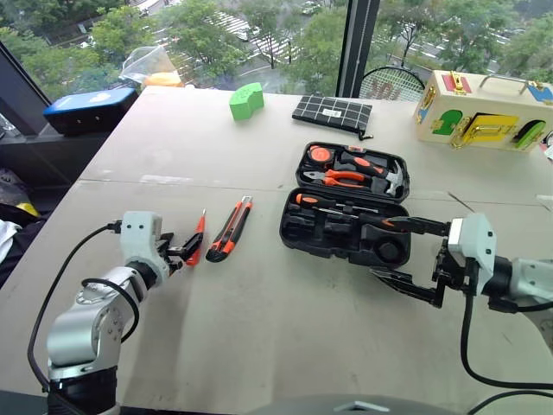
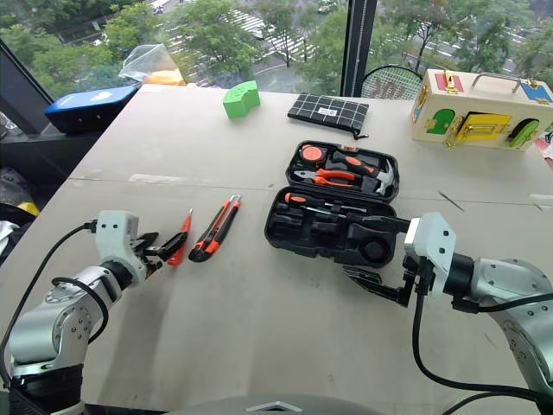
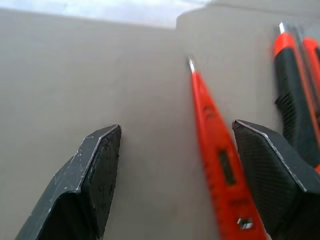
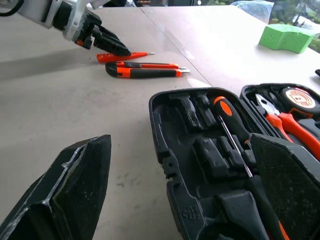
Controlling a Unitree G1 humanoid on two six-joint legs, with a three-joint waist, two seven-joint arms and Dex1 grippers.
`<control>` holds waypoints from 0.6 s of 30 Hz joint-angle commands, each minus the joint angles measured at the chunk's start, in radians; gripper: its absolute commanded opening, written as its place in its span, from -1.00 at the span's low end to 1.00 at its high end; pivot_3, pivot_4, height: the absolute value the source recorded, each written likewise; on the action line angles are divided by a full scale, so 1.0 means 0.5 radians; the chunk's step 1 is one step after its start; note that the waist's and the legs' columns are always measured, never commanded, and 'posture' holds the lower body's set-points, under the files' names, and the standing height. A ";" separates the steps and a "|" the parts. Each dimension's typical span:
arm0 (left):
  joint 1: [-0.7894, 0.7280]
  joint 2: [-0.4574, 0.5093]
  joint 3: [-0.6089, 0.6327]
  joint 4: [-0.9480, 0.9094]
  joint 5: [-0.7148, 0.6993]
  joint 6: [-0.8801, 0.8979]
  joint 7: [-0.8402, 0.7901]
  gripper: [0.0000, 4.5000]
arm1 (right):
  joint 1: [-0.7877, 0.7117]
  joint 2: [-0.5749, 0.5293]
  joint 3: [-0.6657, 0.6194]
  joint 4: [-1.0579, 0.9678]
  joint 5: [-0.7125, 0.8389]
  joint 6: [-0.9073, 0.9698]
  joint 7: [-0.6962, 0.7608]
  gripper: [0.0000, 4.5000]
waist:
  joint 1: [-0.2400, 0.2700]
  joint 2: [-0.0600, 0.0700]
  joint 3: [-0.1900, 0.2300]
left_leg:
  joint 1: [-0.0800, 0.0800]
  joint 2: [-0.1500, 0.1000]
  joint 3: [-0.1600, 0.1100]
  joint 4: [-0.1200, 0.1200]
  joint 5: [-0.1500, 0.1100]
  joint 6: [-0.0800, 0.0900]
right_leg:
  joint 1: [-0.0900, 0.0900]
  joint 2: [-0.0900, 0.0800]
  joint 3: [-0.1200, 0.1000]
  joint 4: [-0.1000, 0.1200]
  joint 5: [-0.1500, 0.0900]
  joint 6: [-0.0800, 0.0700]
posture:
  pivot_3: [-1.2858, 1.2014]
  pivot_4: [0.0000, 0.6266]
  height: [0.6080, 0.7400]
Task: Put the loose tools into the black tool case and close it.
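My left gripper closes on the orange tester now. Its fingers reach down beside the orange tester's body [image 1: 195, 245] [image 3: 225, 167], above the table, so closing now would catch the tester.
The black tool case [image 1: 294, 226] lies open on the table with its lid folded back. Two black-and-orange screwdrivers rest in its near half. To its left, loose on the table, lie the small orange tester screwdriver [image 1: 199, 235] and the orange-and-black utility knife [image 1: 231, 228]. My left gripper [image 1: 188, 249] is open at the tester's near end. In the left wrist view the tester [image 3: 212, 150] runs between the two fingers, close to one of them. My right gripper [image 1: 410, 257] hangs open at the case's near right corner, holding nothing.
Orange-handled pliers [image 1: 344, 178], a hammer [image 1: 389, 179] and a round tape measure [image 1: 320, 154] sit in the case's lid. At the table's far side are a green block [image 1: 246, 101], a black grid pouch [image 1: 333, 112], a toy box [image 1: 484, 112] and a blue box [image 1: 89, 108].
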 commanded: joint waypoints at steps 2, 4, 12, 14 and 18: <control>0.027 -0.027 -0.122 -0.053 0.065 0.090 0.053 0.49 | -0.053 -0.001 0.003 0.010 -0.002 -0.049 0.008 1.00 | 0.003 0.000 -0.001 | 0.000 -0.001 0.001 0.000 0.000 0.000 | 0.001 -0.001 0.000 0.000 0.000 0.000 | 0.03 -0.52 1.00; 0.019 -0.062 -0.152 -0.057 0.063 0.090 0.051 0.26 | -0.058 -0.011 0.001 0.015 -0.004 -0.052 0.011 1.00 | 0.006 0.003 -0.001 | 0.001 -0.001 0.001 0.000 0.000 0.000 | 0.001 -0.001 0.000 0.000 0.000 0.000 | 0.03 -0.52 1.00; -0.027 -0.085 -0.156 0.001 0.081 0.023 -0.006 -0.83 | -0.046 -0.026 -0.024 -0.004 -0.004 -0.036 -0.008 1.00 | 0.038 0.006 -0.001 | 0.002 -0.002 0.002 0.000 0.000 0.000 | 0.002 -0.002 0.000 -0.002 0.000 0.000 | 0.03 -0.52 1.00; -0.040 -0.086 -0.127 0.029 0.082 -0.032 -0.026 -0.83 | -0.036 -0.022 -0.023 -0.013 -0.008 -0.035 -0.017 1.00 | 0.039 0.007 -0.001 | 0.002 -0.002 0.002 0.000 0.000 0.000 | 0.003 -0.002 0.000 -0.003 0.000 0.000 | 0.03 -0.52 1.00; -0.111 -0.083 -0.027 0.110 0.026 -0.157 -0.107 -0.83 | -0.020 0.001 -0.004 -0.035 -0.023 -0.036 -0.059 1.00 | 0.040 0.006 -0.001 | 0.002 -0.002 0.001 0.000 0.000 0.000 | 0.003 -0.002 0.000 -0.003 0.000 0.000 | 0.03 -0.52 1.00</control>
